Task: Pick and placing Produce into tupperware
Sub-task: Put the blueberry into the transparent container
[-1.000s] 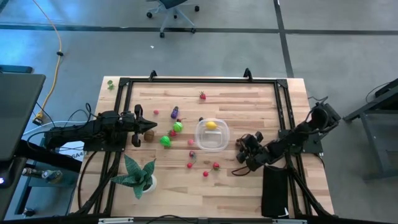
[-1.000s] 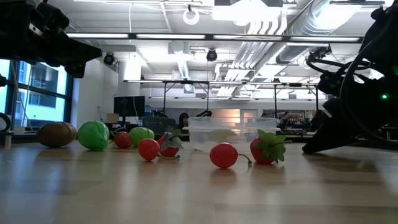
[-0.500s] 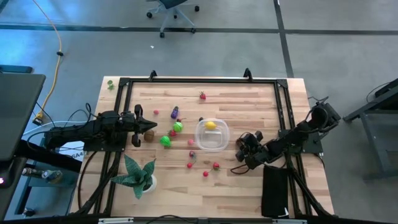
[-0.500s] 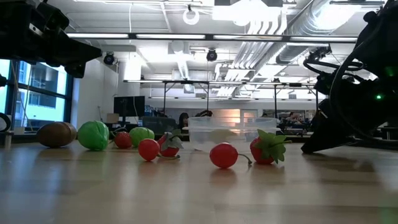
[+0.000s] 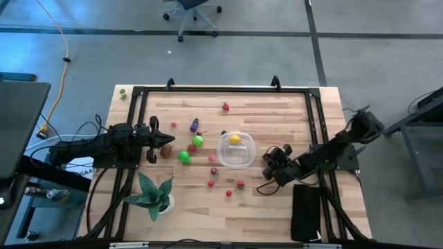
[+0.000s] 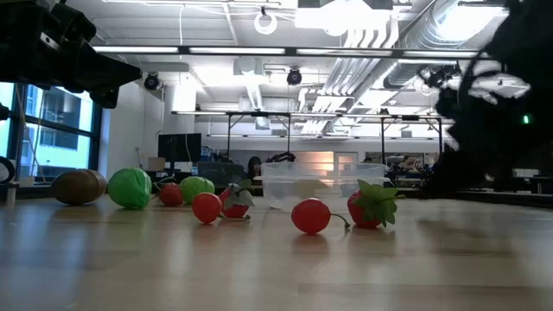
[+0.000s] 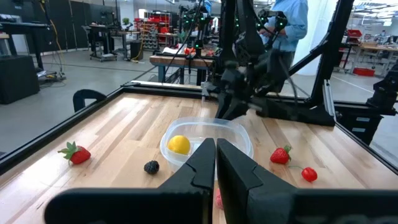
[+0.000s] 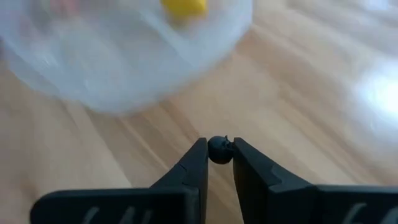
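The blueberry (image 8: 220, 150) hangs short of the clear tupperware (image 8: 124, 56) in the right wrist view, so it should move about 13 cm across, over the tupperware, and about 2 cm up next, before my right gripper releases it.
The clear tupperware (image 5: 236, 149) stands mid-table with a yellow fruit (image 5: 235, 139) inside; both show blurred in the right wrist view, tupperware (image 8: 124, 56) and fruit (image 8: 183, 6). Loose produce lies around it on the wood: a strawberry (image 5: 225, 106), green pieces (image 5: 184, 157), a brown one (image 5: 166, 149), red ones (image 5: 240, 184). My right gripper (image 5: 266, 169) hovers just right of the tupperware, shut on a tiny black berry (image 8: 219, 150). My left gripper (image 7: 216, 144) waits shut at the table's left side, pointing level toward the tupperware. My right gripper pinches the tiny black berry (image 8: 219, 150) between the free ends of its two fingers (image 8: 198, 163). The fingers slant down toward the table from the right. The berry is lifted clear of the wood.
A spiky green potted plant (image 5: 152, 195) stands at the near left. A black rectangular pad (image 5: 306, 211) lies at the near right. A black frame rail (image 5: 221, 89) runs around the table's edges. Bare wood lies near the front edge.
My right gripper has shut on the black berry and risen off the table beside the tupperware, carrying the berry clear of the wood. The rest of the produce and the tupperware have stayed where they were.
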Controlling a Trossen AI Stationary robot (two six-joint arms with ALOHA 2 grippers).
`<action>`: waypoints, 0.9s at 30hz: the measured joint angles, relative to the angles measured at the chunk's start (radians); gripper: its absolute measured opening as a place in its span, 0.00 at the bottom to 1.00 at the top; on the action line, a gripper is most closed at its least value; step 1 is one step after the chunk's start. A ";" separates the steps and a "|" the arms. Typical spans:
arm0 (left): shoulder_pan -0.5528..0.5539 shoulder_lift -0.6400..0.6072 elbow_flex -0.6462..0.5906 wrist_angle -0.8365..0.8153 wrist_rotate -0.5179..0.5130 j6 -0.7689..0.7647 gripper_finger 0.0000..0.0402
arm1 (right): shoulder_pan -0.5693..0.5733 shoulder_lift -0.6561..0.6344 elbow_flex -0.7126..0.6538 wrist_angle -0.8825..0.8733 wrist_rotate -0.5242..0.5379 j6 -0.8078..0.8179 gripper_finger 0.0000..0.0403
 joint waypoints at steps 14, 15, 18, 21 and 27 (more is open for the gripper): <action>0.000 0.000 0.000 0.000 0.000 0.000 0.01 | -0.247 -0.193 0.275 -0.055 -0.272 -0.594 0.10; 0.000 0.000 0.000 0.000 0.000 0.000 0.01 | -0.279 -0.174 0.299 -0.088 -0.318 -0.608 0.10; 0.000 0.000 0.000 0.000 0.000 0.000 0.01 | -0.361 -0.104 0.376 -0.202 -0.445 -0.627 0.10; 0.000 0.000 0.000 0.000 0.000 0.000 0.01 | -0.421 -0.024 0.459 -0.303 -0.564 -0.641 0.10; 0.000 0.000 0.000 0.000 0.000 0.000 0.01 | -0.495 0.175 0.620 -0.457 -0.720 -0.722 0.10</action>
